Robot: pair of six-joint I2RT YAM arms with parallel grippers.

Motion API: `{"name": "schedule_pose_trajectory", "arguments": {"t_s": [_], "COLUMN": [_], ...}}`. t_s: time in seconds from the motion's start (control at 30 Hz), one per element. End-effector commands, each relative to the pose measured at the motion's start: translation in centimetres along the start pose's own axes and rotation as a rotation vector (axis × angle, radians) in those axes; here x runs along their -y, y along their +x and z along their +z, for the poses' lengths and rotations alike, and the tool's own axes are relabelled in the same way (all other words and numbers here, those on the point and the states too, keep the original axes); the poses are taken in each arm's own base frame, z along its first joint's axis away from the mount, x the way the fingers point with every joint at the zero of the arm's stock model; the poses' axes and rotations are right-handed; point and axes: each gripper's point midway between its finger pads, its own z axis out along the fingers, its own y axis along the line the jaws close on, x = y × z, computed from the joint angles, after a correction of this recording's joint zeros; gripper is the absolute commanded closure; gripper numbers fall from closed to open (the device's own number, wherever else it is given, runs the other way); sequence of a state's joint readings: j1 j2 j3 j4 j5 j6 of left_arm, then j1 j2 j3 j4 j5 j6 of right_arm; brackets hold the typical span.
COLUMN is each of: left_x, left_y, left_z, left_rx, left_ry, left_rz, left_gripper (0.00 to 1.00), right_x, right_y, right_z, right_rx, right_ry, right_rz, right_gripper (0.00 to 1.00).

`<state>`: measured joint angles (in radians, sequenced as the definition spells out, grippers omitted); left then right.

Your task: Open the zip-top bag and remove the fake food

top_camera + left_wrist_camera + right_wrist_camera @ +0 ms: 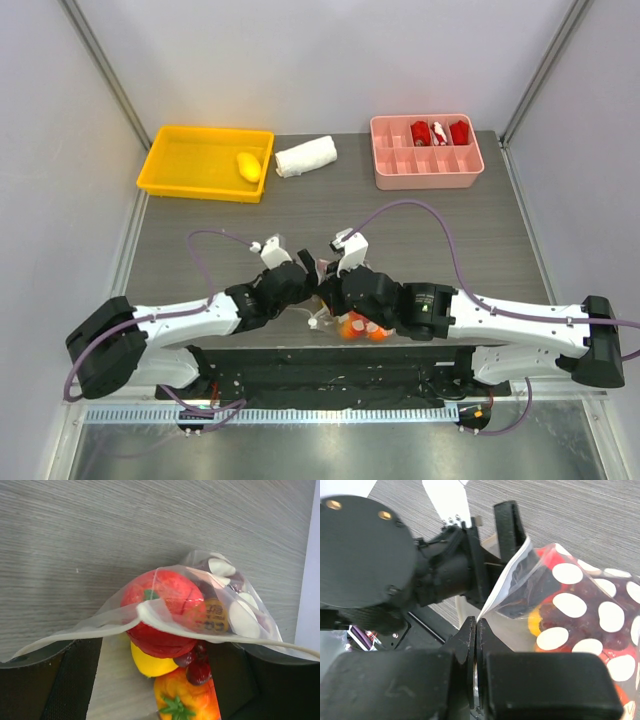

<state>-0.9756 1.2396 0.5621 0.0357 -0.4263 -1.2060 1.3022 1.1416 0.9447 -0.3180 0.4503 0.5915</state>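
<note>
My left gripper should move about 2 cm outward and about 2 cm to the right next before it closes on the fruit, since only the near edge of the red fruit (162, 597) is between my fingers.
The zip-top bag (235, 612), clear with white dots, lies between my two arms near the table's front edge (322, 300). Its mouth gapes in the left wrist view. The fake food shows there: a red fruit (162, 597), a yellow piece (150, 665), dark grapes (197, 670) and an orange fruit (187, 695) with a green leaf. My left gripper (160, 680) stands open, its dark fingers (45, 680) either side of the fruit, the bag's rim draped over them. My right gripper (476, 630) is shut on the bag's white rim strip (505, 575).
At the back left a yellow bin (190, 165) holds a yellow fruit (248, 165). A rolled white cloth (305, 157) lies beside it. A pink divided tray (427, 165) with red items stands at the back right. The left arm's wrist (370, 555) is close to the right gripper.
</note>
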Motion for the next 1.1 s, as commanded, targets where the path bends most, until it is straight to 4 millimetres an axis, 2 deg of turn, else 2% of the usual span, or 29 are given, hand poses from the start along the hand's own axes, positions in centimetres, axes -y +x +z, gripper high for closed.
{"name": "schedule_pose_trajectory", "arguments": {"t_s": [0.0,0.07,0.1,0.23,0.27,0.4,0.43,0.53,0.6,0.63,0.7,0.73,0.77,0.8,0.87,0.93,1.0,1.03,1.07], "left_x": [2.9,2.5,3.3,4.2,4.1,4.9,4.6,5.3,5.0,5.3,4.6,5.1,5.3,4.6,5.3,4.2,4.7,3.0,2.6], "left_y": [-2.1,-1.9,-2.3,-2.7,-2.7,-2.9,-2.7,-2.8,-2.6,-2.8,-2.4,-3.0,-2.8,-2.2,-2.4,-1.9,-2.9,-2.6,-3.7], "left_z": [1.1,1.6,1.6,1.9,2.2,2.3,2.3,2.1,1.9,1.3,0.8,-0.2,-0.7,-1.0,-2.6,-3.7,-5.8,-6.2,-7.4], "left_rx": [0.111,0.127,0.147,0.182,0.187,0.207,0.205,0.204,0.188,0.186,0.155,0.156,0.130,0.098,0.060,0.013,0.019,-0.005,0.024], "left_ry": [0.076,0.094,0.133,0.188,0.187,0.226,0.230,0.258,0.248,0.262,0.238,0.255,0.260,0.233,0.255,0.224,0.257,0.192,0.179], "left_rz": [-0.080,-0.084,-0.099,-0.083,-0.074,-0.050,-0.043,-0.040,-0.019,-0.019,0.019,0.024,0.048,0.080,0.113,0.147,0.142,0.162,0.150], "left_gripper": [0.20,0.20,0.20,0.26,0.32,0.47,0.54,0.65,0.76,0.85,0.95,1.00,1.00,1.00,1.00,1.00,1.00,1.00,1.00], "right_x": [-2.7,-2.8,-2.9,-2.9,-2.7,-2.3,-2.2,-1.8,-1.4,-1.1,-0.2,0.2,0.7,1.0,1.7,2.3,2.8,2.9,3.1], "right_y": [-3.1,-3.0,-2.9,-2.9,-2.7,-2.8,-2.8,-2.8,-2.7,-2.6,-2.3,-2.2,-1.8,-1.9,-1.7,-1.8,-1.6,-1.7,-1.5], "right_z": [-0.8,-0.8,-0.8,-1.0,-1.0,-1.4,-1.4,-1.6,-1.6,-1.6,-1.4,-1.4,-1.2,-1.2,-1.0,-1.1,-1.0,-1.2,-1.2], "right_rx": [0.068,0.063,0.061,0.058,0.054,0.059,0.060,0.067,0.071,0.072,0.074,0.080,0.075,0.078,0.084,0.092,0.093,0.097,0.095], "right_ry": [-0.092,-0.096,-0.099,-0.105,-0.099,-0.093,-0.090,-0.080,-0.060,-0.051,-0.010,0.007,0.028,0.039,0.073,0.095,0.114,0.119,0.122], "right_rz": [0.075,0.075,0.079,0.085,0.084,0.090,0.091,0.097,0.090,0.087,0.068,0.061,0.048,0.036,0.016,-0.005,-0.016,-0.022,-0.025], "right_gripper": [0.99,0.99,0.99,0.99,0.99,0.99,0.99,0.99,0.99,0.99,0.99,0.99,0.99,0.99,0.99,0.99,0.99,0.99,0.99]}}
